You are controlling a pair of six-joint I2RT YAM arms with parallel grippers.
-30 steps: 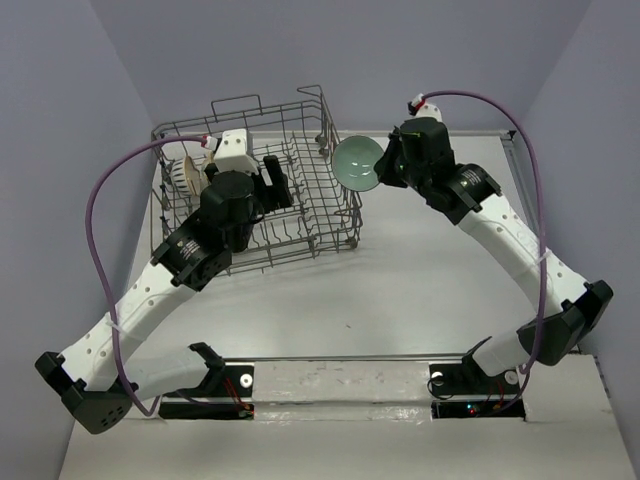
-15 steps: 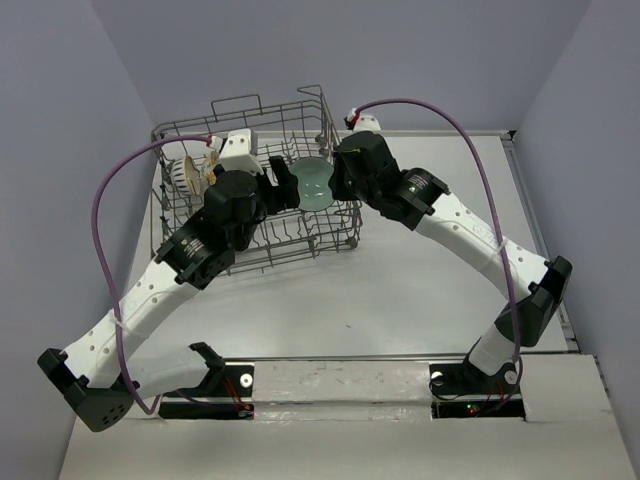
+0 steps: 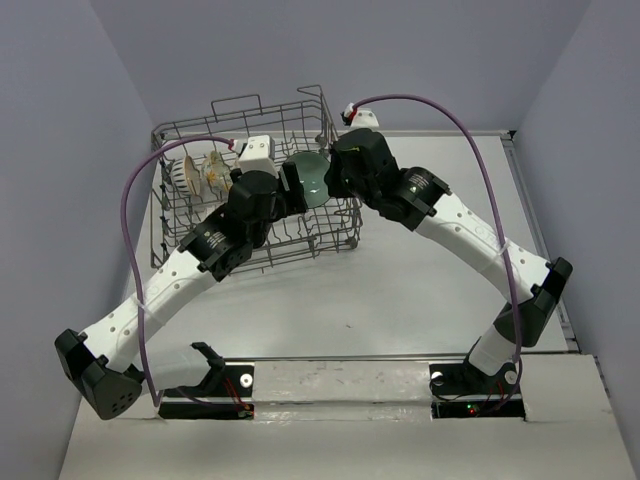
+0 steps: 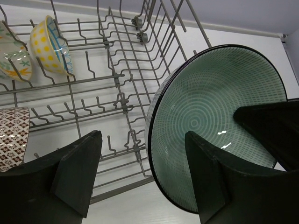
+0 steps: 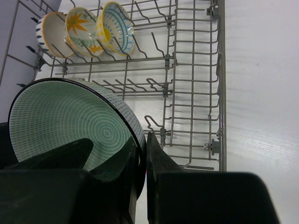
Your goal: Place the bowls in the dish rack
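Note:
The teal bowl's rim [image 4: 149,135] runs between both fingers, one over the bowl's inside, so my left gripper closes on the rim next.
The teal bowl [image 3: 308,176] stands on edge over the right half of the dish rack [image 3: 300,253], with my right gripper [image 5: 142,161] shut on its rim. In the right wrist view the teal bowl [image 5: 65,123] faces the lens, one finger inside and one outside. My left gripper [image 4: 142,179] is open, its fingers straddling the lower rim of the teal bowl [image 4: 210,107] without pressing it. Three small bowls [image 5: 81,30] stand in a row at the rack's far left. A brown-patterned bowl [image 4: 11,135] rests nearer.
The rack's upright tines [image 4: 121,100] rise just below and left of the teal bowl. Purple cables [image 3: 135,200] loop off both arms. Bare white table [image 3: 430,290] lies right of and in front of the rack, with walls close on both sides.
The right arm has swung left, carrying the teal bowl from beside the rack to over it. The left arm has reached right until its open fingers flank the bowl's rim.

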